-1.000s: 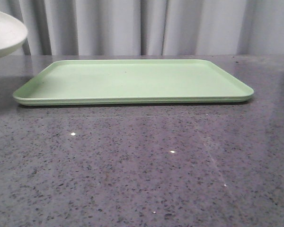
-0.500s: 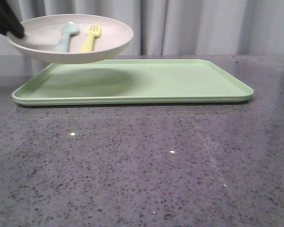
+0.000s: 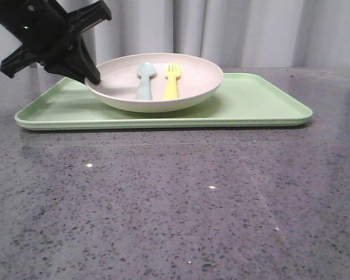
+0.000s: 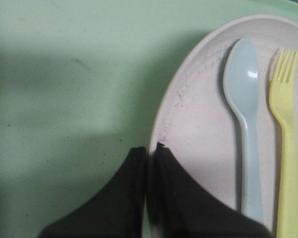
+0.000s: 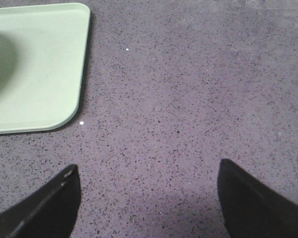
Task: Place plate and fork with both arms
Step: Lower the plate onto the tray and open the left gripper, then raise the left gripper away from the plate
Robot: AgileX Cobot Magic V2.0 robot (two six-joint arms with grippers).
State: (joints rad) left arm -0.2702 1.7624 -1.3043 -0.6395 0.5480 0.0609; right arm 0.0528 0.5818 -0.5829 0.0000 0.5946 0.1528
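I should release the plate from my left gripper now, because the plate's lower edge (image 3: 154,109) is over the green tray (image 3: 245,105), inside the tray's rim. The plate would lie there.
The plate (image 3: 189,87), pinkish off-white inside, sits low over or on the light-green tray (image 3: 262,105), tilted slightly toward the camera. The yellow fork (image 3: 172,81) lies inside it beside a pale blue spoon (image 3: 144,80). My left gripper (image 3: 92,79) is shut on the plate's left rim. In the left wrist view its jaws (image 4: 150,151) pinch the rim of the plate (image 4: 198,114), with the fork (image 4: 284,114) and spoon (image 4: 244,94) further in. My right gripper (image 5: 148,176) is open and empty over bare table, out of the front view.
The tray lies across the far half of the dark speckled table (image 3: 175,204). Its rounded corner (image 5: 39,69) shows in the right wrist view, apart from the right fingers. Grey curtains hang behind.
My left gripper has carried the plate with fork and spoon in from the left and down, from above the tray's left end to low over its middle-left.
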